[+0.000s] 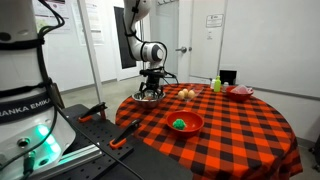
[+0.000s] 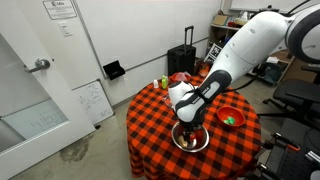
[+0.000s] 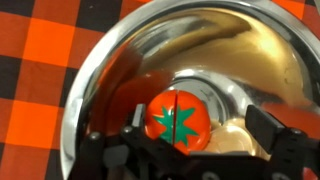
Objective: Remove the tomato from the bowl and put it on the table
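Note:
My fingers are around the tomato, so closing would hold it.
The shiny silver bowl fills the wrist view and stands near the edge of the red-and-black checked table. The tomato, red-orange with a green star top, lies in its bottom. My gripper is open and lowered into the bowl. Its fingers stand on either side of the tomato, with one finger close against it and the other apart from it. A pale rounded shape lies beside the tomato. In both exterior views my gripper is down in the bowl.
A red bowl with a green item stands nearby on the table. A smaller red dish, three pale round items and a yellow-green bottle stand at the far side. A black suitcase stands behind the table.

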